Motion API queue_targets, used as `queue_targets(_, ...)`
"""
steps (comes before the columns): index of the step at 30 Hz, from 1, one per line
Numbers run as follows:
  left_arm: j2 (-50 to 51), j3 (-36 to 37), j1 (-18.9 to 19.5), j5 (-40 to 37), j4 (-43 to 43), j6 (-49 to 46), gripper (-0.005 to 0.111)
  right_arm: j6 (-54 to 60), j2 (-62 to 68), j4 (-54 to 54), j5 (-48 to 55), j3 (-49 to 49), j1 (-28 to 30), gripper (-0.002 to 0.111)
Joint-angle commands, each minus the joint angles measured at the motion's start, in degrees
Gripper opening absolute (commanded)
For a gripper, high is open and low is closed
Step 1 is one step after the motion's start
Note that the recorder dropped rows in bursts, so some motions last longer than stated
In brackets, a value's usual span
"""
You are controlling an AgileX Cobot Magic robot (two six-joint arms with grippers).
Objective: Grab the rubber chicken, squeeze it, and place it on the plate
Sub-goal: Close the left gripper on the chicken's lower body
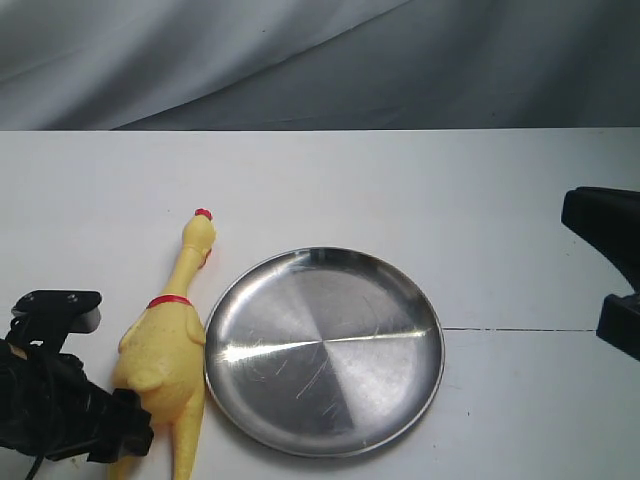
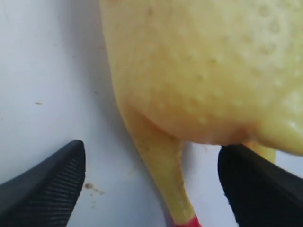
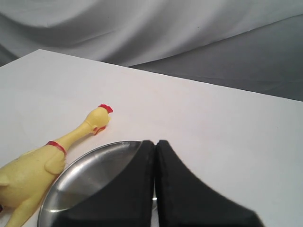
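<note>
The left gripper grips the chicken by its thin yellow leg (image 2: 163,165) next, to leave the rubber chicken's plump body (image 2: 199,71) free to be squeezed.
The rubber chicken (image 1: 165,350) lies on the white table, red comb toward the far side, its body along the left rim of the plate (image 1: 325,350). My left gripper (image 1: 125,425) is at the chicken's lower body. Seen from the left wrist, the left gripper (image 2: 151,179) is open, and one thin yellow leg with a red foot (image 2: 163,165) runs between its black fingers (image 2: 47,184) without touching either pad. The plump body (image 2: 213,71) fills the space ahead. My right gripper (image 1: 615,240) is at the right edge, shut (image 3: 155,143) and holding nothing. The chicken (image 3: 33,170) and the plate (image 3: 90,175) lie beyond it.
A grey cloth backdrop (image 1: 320,60) hangs behind the table's far edge. A thin dark seam line (image 1: 520,330) runs across the tabletop right of the plate. Small brown specks (image 2: 90,187) mark the table by my left finger.
</note>
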State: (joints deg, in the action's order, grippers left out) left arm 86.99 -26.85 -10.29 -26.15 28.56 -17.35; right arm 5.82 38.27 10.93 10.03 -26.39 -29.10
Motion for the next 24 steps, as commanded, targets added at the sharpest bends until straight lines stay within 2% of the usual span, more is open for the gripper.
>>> queue_targets(1, 1.63, -0.64, -4.14, 1.02, 0.04, 0.82, 0.073, 0.07, 0.00, 0.24, -0.85, -0.38, -0.23, 0.000)
queue_targets(5, 4.50, -0.76, -7.83, 5.02, -0.90, 5.54, 0.073, 0.07, 0.00, 0.24, -0.85, -0.38, -0.23, 0.000)
queue_targets(12, 10.23, -0.89, -7.97, 5.29, -9.19, 15.84, 0.073, 0.07, 0.00, 0.24, -0.85, -0.38, -0.23, 0.000)
queue_targets(24, 10.95, -1.77, -7.97, 1.74, -12.22, 17.35, 0.069, 0.07, 0.00, 0.24, -0.85, -0.38, -0.23, 0.000)
